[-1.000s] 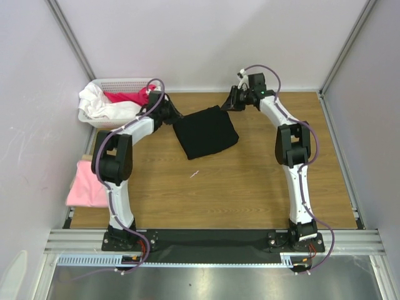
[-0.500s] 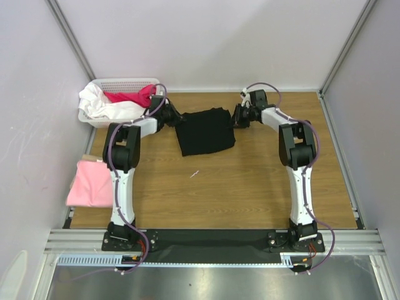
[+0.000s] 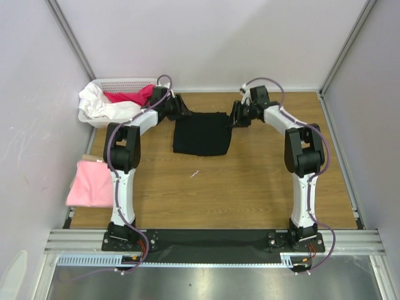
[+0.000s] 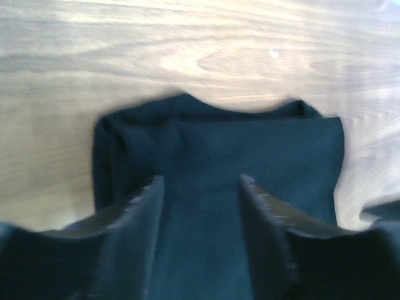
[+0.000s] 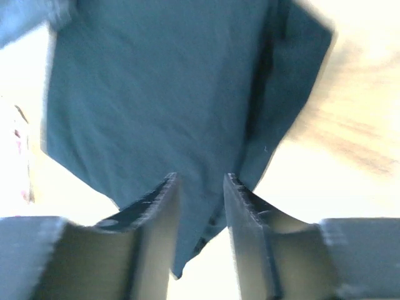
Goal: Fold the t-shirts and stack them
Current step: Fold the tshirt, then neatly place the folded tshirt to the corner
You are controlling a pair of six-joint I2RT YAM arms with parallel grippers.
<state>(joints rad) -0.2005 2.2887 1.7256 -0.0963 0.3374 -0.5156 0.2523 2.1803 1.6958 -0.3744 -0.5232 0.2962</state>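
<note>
The folded black t-shirt has a side edge facing the pink t-shirt. My left gripper should pinch the black t-shirt by that edge next, to stack it.
The black t-shirt (image 3: 201, 133) lies folded into a rough square on the far middle of the table (image 3: 250, 181). My left gripper (image 3: 184, 114) is at its far left corner, and in the left wrist view the gripper (image 4: 201, 187) stands open over the flat dark cloth (image 4: 250, 140). My right gripper (image 3: 233, 118) is at the far right corner. Its jaws (image 5: 199, 184) are apart, with a loose corner of the shirt (image 5: 156, 81) lying in the gap, unpinched. The pink t-shirt (image 3: 91, 184) lies folded at the table's left edge.
A white basket (image 3: 119, 83) at the back left holds white and red cloth. A small pale scrap (image 3: 194, 174) lies on the wood near the middle. White walls close in the back and both sides.
Both grippers have opened and let go of the black t-shirt. The shirt has settled flat and squarer to the table, and both grippers have stayed near its far corners.
</note>
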